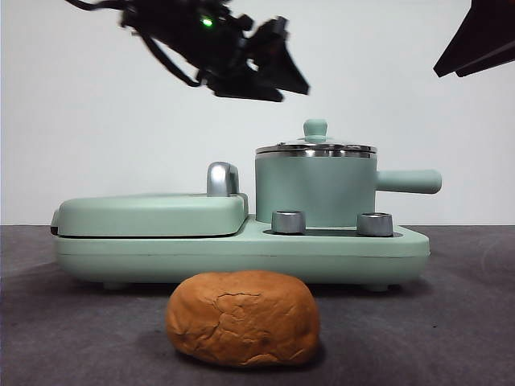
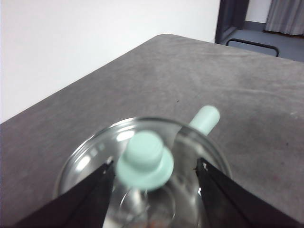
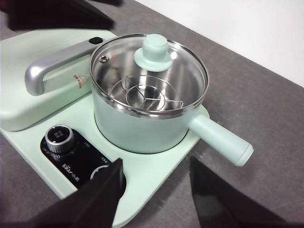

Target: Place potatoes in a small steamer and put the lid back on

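The glass lid spreads as wide as the pot [image 1: 315, 193], so my left gripper should next pick the lid up by its narrow mint knob [image 1: 315, 129].
The bread roll [image 1: 241, 318], an orange-brown cracked lump, lies on the dark table in front of the appliance. The mint-green steamer pot [image 1: 315, 193] stands on the base with its glass lid [image 1: 315, 149] on it. My left gripper [image 1: 282, 84] hangs open above and to the left of the lid. In the left wrist view its jaws stand either side of the lid's mint knob [image 2: 145, 159], above it and apart from it. My right gripper [image 3: 154, 175] is open and empty, held high over the base beside the pot [image 3: 142, 121]. In the front view it is a black tip [image 1: 475, 40].
The mint base [image 1: 241, 251] carries a flat griddle cover [image 1: 153, 213] with a chrome handle [image 1: 221, 178] to the left of the pot. Two steel dials [image 1: 288, 222] sit on its front. The pot's side handle [image 1: 409, 181] points right. A white wall stands behind.
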Controlling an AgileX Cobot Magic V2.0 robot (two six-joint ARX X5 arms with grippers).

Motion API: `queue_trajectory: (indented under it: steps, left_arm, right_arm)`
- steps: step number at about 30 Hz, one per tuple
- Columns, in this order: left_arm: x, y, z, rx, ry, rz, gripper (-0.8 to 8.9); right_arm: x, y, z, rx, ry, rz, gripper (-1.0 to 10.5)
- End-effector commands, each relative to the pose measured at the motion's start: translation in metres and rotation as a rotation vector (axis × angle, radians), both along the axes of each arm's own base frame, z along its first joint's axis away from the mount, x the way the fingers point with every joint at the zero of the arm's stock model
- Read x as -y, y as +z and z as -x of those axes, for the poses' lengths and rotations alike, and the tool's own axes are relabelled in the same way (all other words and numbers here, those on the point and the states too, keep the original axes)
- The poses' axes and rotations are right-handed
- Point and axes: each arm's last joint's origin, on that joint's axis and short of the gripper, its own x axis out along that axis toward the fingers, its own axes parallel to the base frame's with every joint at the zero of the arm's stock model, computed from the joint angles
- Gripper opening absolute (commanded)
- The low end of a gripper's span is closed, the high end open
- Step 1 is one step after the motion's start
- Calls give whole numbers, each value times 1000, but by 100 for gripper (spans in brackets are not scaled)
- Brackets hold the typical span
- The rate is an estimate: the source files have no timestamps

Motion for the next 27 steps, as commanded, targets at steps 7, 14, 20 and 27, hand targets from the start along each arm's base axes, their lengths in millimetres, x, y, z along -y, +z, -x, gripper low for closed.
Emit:
queue_trajectory:
  steps: [7,14,20,27]
  left_arm:
    - [36,-10,-24,1,-32,9,279]
    - [43,-23,-37,-8,-4,-7,279]
    - [42,-28,-40,-15,4,-17,276]
    - [41,-29,-41,-15,40,-30,5]
  right_arm:
    - [-2,6,-1,16,6,-2,224]
    - [-2,6,-1,14,7,-2,224]
    - [-2,5,-1,8,7,0,224]
    - [-2,4,-1,-1,7,1,224]
